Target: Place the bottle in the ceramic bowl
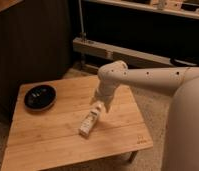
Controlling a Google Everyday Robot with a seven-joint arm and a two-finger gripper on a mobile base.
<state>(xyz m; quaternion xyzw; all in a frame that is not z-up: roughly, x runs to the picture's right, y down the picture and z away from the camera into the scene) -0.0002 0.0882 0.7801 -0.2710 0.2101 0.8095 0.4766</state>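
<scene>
The bottle should go in the ceramic bowl (40, 97), so my gripper should next grab the bottle by its cap end (96, 108) to place it there.
The small whitish bottle (89, 122) lies on its side near the middle of the wooden table (53, 135), its cap end pointing up and to the right. The glossy black ceramic bowl (40, 97) sits at the table's back left and holds nothing that I can see. My gripper (101, 106) hangs from the white arm (143, 77) just above the bottle's cap end, pointing down. Its fingers stand apart and hold nothing.
The table's right edge (143, 125) lies below the arm. A low metal rail or shelf (108, 50) runs behind the table, with a dark wall panel (33, 40) at the back left. My white body (188, 130) fills the right side.
</scene>
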